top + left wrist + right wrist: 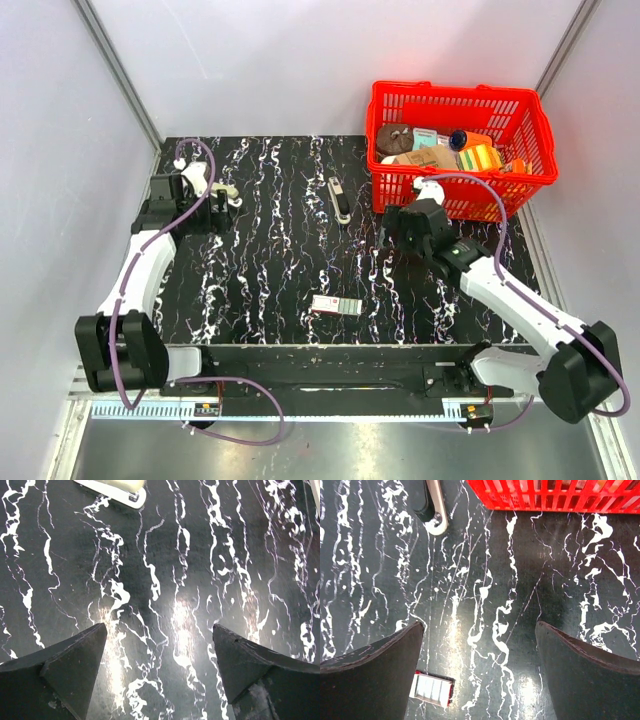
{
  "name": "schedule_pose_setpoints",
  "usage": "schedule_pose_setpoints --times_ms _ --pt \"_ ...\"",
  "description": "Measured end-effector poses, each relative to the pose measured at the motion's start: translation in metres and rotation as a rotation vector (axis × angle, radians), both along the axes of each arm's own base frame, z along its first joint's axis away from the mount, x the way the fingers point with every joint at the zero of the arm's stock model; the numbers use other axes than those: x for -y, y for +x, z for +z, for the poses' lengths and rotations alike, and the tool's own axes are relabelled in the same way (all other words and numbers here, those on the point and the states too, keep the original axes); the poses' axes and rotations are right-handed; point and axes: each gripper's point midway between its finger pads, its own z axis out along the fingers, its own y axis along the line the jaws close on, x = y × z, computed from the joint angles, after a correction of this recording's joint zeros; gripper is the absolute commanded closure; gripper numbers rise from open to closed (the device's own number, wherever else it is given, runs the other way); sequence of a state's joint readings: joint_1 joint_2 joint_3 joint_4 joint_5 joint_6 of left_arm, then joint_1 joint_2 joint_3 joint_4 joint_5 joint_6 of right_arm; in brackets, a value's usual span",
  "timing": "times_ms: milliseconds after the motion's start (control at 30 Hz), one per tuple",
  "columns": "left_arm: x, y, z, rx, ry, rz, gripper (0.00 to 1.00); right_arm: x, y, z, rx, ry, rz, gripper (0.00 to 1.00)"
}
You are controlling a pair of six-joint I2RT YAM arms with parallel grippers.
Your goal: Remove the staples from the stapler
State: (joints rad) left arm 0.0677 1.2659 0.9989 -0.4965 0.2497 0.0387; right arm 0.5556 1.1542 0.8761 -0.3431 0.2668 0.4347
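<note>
My left gripper grabs the cream stapler by the sides of its top cover [124, 487] next, to pull it closer from the far left of the table.
The stapler [338, 200] lies flat on the black marbled table [270, 260], cream with a white base, at the far left. Its pale tip shows at the top of the left wrist view [116, 489], and the end of a slim black and silver tool, left of the red basket, at the top left of the right wrist view [433, 510]. My left gripper [228, 203] is open and empty at the table's far left, near the stapler; bare table lies between its fingers [160, 626]. My right gripper [392, 240] is open and empty, just right of and nearer than the black and silver tool, over bare table [479, 623].
A red basket [520, 110] holding several items stands at the back right; its wall shows in the right wrist view [555, 495]. A small red and white box [335, 305] lies near the front middle and shows by my right gripper's left finger [432, 690].
</note>
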Motion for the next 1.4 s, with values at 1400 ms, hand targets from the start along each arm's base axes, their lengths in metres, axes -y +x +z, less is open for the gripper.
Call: schedule_pose_setpoints --times_ms 1400 --pt "-0.015 0.169 -0.084 -0.185 -0.17 0.443 0.04 -0.093 -0.065 -0.071 -0.113 -0.266 0.374 0.04"
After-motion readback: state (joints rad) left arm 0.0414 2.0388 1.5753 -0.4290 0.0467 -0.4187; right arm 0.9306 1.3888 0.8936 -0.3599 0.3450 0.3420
